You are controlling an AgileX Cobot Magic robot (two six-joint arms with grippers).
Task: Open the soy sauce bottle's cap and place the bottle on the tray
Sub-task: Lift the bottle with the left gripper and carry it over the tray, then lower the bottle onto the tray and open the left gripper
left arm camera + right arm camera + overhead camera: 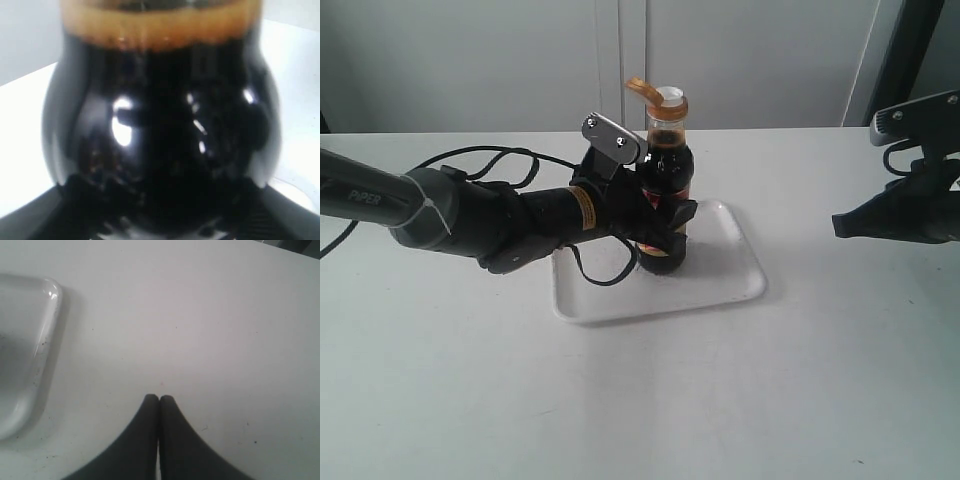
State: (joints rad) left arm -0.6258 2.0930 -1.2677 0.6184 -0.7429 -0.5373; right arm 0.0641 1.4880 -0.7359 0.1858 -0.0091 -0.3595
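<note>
My left gripper should open now: the bottle's base is on the bottom of the white tray, inside the tray's rim, so the bottle would stay there.
The soy sauce bottle stands upright on the white tray, its dark body filling the left wrist view. Its golden-brown cap is flipped back on its hinge, and the white spout shows. My left gripper is shut on the bottle's lower body, fingers on either side. My right gripper hovers off to the right above the table, shut and holding nothing, its fingertips touching. The tray's rounded corner shows in the right wrist view.
The white table spreads around the tray. A grey wall and a dark post stand at the back right. The left arm's cables loop over the table behind the arm.
</note>
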